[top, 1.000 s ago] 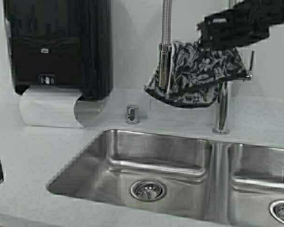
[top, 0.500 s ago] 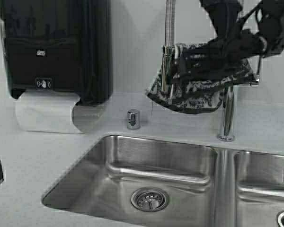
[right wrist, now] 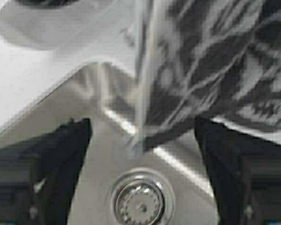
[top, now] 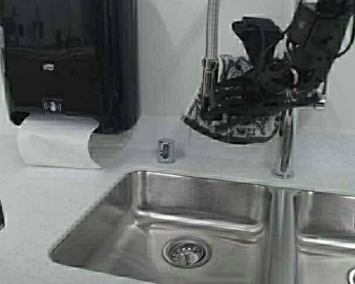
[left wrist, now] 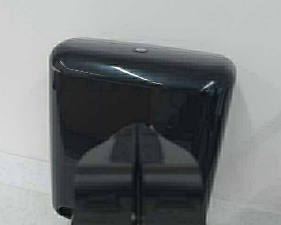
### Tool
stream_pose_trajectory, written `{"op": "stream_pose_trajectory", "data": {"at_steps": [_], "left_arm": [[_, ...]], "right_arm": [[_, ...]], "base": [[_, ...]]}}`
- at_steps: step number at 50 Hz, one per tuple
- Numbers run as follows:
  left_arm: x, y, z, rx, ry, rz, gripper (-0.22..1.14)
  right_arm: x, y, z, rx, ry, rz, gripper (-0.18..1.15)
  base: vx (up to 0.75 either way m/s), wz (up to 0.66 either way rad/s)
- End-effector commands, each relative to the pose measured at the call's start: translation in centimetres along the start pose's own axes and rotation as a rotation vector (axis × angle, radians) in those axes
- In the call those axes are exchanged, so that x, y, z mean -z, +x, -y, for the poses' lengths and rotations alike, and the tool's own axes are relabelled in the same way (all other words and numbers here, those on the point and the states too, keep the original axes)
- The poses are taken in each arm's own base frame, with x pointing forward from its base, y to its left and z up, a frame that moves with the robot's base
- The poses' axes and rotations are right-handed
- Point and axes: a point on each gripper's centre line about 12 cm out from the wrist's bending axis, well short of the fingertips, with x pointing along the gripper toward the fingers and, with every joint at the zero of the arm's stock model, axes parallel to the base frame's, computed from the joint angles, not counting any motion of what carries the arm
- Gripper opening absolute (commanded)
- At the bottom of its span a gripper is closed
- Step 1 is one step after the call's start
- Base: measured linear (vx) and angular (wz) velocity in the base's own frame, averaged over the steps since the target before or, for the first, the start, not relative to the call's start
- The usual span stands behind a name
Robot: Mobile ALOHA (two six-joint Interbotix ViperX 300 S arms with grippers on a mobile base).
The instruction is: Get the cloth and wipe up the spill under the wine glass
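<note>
I need to grab the cloth (right wrist: 210,56) with my right gripper next. The slack cloth's side hem hangs free, so I should take it by that hanging hem (right wrist: 146,89).
The cloth (top: 236,127), dark grey and white with a floral pattern, hangs draped over the faucet (top: 282,142) above the sink. My right gripper (top: 216,97) reaches in from the upper right and lies against the cloth's front. It is open. In the right wrist view the cloth (right wrist: 210,56) hangs just ahead of the gripper (right wrist: 143,126), between its two spread fingers (right wrist: 65,154), not pinched. My left gripper (left wrist: 138,140) is shut and empty, facing the black dispenser (left wrist: 140,93). The wine glass is out of view.
A black paper towel dispenser (top: 65,59) hangs on the wall at left, with white paper (top: 53,142) hanging out. A small steel knob (top: 166,150) stands on the counter. A double steel sink (top: 165,201) with its drain (top: 187,252) lies below the faucet's spray head (top: 208,77).
My right arm has come down and to the left, from above the cloth onto its front. The robot has moved a little: the sink and dispenser sit lower and farther left.
</note>
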Motion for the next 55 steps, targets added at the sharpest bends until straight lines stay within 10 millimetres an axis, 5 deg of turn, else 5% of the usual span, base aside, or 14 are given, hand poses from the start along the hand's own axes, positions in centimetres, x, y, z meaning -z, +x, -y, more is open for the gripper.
{"op": "stream_pose_trajectory", "data": {"at_steps": [1, 15, 31, 42, 55], "left_arm": [[-0.2, 0.2, 0.0, 0.001, 0.006, 0.001, 0.02], [-0.1, 0.2, 0.0, 0.001, 0.009, 0.0, 0.02], [0.0, 0.2, 0.0, 0.001, 0.009, -0.002, 0.02], [0.0, 0.2, 0.0, 0.0, 0.008, -0.003, 0.02], [0.2, 0.1, 0.0, 0.0, 0.009, -0.009, 0.02]], "right_arm": [[-2.0, 1.5, 0.8, 0.02, 0.008, 0.066, 0.99], [-2.9, 2.6, 1.7, 0.037, 0.011, 0.092, 0.9], [-2.5, 1.7, 1.7, 0.039, 0.008, 0.078, -0.02], [-4.9, -1.0, 1.3, 0.03, -0.002, 0.139, 0.07], [-11.2, -5.9, 0.4, 0.021, -0.021, 0.193, 0.07]], "base": [[0.0, 0.0], [0.0, 0.0], [0.0, 0.0], [0.0, 0.0], [0.0, 0.0]]}}
